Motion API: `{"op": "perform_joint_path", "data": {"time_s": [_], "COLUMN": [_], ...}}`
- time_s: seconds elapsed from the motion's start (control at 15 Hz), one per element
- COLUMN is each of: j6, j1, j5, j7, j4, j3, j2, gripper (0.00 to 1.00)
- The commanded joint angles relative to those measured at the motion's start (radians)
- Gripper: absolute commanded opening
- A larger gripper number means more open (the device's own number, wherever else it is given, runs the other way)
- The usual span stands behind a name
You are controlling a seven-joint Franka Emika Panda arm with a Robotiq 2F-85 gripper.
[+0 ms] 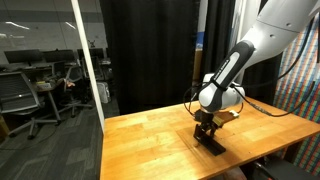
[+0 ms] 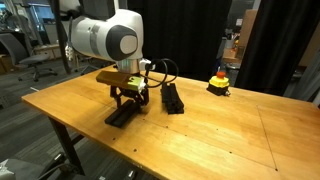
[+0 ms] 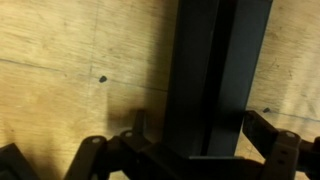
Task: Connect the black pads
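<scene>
My gripper closes on the black pad [image 1: 206,138] [image 3: 204,122] now, since the pad lies between my gripper's open fingers, which reach down on either side of the pad.
In the wrist view one long black pad [image 3: 218,60] runs down the middle of the picture on the wooden table [image 3: 60,60]. My gripper [image 3: 200,128] stands open over its near end, one finger on each side and bare wood showing beside both fingers. Both exterior views show the gripper [image 2: 128,97] low over that pad [image 2: 120,116], which lies flat on the table. A second group of black pads [image 2: 172,98] lies just beside it, apart from it. Seen from the opposite side, the gripper [image 1: 206,124] hangs over the pad [image 1: 211,142].
A small red-and-yellow object with a black base [image 2: 219,83] stands toward the back of the table. The table's front edge [image 2: 90,150] is near the pad. A glass partition [image 1: 88,60] and black curtains [image 1: 150,50] stand beside the table.
</scene>
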Motion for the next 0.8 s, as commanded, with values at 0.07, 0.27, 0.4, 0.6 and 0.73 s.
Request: {"op": "perform_joint_path", "data": {"time_s": [0.07, 0.27, 0.4, 0.6, 0.73], "j6": [-0.044, -0.053, -0.063, -0.076, -0.095], "j1": [-0.003, -0.005, -0.007, -0.007, -0.007], "j5": [-0.063, -0.077, -0.081, -0.091, -0.109], "j7": [0.061, 0.077, 0.082, 0.098, 0.105], "j4": [0.043, 0.052, 0.061, 0.056, 0.053], "j3": [-0.012, -0.018, -0.021, -0.027, -0.033], "j2": [0.015, 0.013, 0.010, -0.011, -0.036], "gripper": [0.73, 0.50, 0.45, 0.45, 0.45]}}
